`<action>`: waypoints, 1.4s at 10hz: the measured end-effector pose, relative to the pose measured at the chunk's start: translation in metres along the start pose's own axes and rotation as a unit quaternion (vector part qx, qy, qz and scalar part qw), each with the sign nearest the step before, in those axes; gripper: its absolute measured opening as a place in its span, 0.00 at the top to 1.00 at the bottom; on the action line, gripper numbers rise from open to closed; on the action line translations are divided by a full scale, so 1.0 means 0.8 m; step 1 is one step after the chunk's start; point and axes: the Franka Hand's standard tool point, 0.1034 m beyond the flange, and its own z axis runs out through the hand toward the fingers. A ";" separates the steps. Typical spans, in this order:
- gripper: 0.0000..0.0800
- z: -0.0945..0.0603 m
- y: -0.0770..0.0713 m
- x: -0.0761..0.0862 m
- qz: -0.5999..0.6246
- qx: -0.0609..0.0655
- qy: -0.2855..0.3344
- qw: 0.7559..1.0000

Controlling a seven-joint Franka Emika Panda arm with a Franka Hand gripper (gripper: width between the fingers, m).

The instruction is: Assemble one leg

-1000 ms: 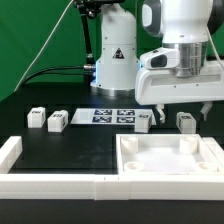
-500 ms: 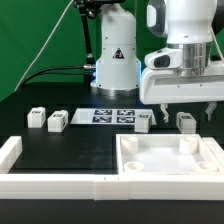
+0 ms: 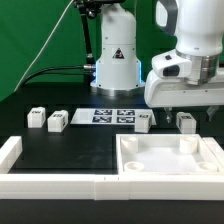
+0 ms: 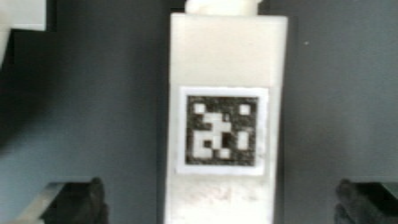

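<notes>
The leg's round peg should stay free to go into the white panel (image 3: pixel 135 165), so the robot's gripper will next pick up the leg by its tagged body (image 3: pixel 186 125).
Several legs, small white blocks with tags, lie on the black table in the exterior view: two at the left (image 3: pixel 37 118) (image 3: pixel 58 121), one by the marker board (image 3: pixel 144 121) and one at the right (image 3: pixel 185 121). My gripper (image 3: pixel 193 108) hangs just above the right one, open. In the wrist view that leg (image 4: pixel 226 110) lies lengthwise with its tag facing the camera, between my two dark fingertips (image 4: pixel 71 200). My gripper (image 4: pixel 222 202) is open, with a gap on each side of the leg. The large white square panel (image 3: pixel 135 165) lies in front of it.
The marker board (image 3: pixel 112 116) lies flat between the legs. A white rim (image 3: pixel 12 150) runs along the front left, and continues as a low wall (image 3: pixel 60 186) along the front. The robot base (image 3: pixel 116 55) stands at the back.
My gripper has moved toward the exterior view's right and now hangs over the rightmost leg. The legs and the panel have not moved.
</notes>
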 end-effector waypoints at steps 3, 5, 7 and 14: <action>0.19 0.001 0.012 -0.010 -0.013 -0.007 -0.164 0.986; 0.19 0.009 0.024 -0.013 -0.007 -0.008 -0.246 0.969; 0.19 0.015 0.023 -0.025 -0.003 -0.015 -0.343 0.939; 0.19 0.026 0.006 -0.017 0.004 -0.021 -0.321 0.947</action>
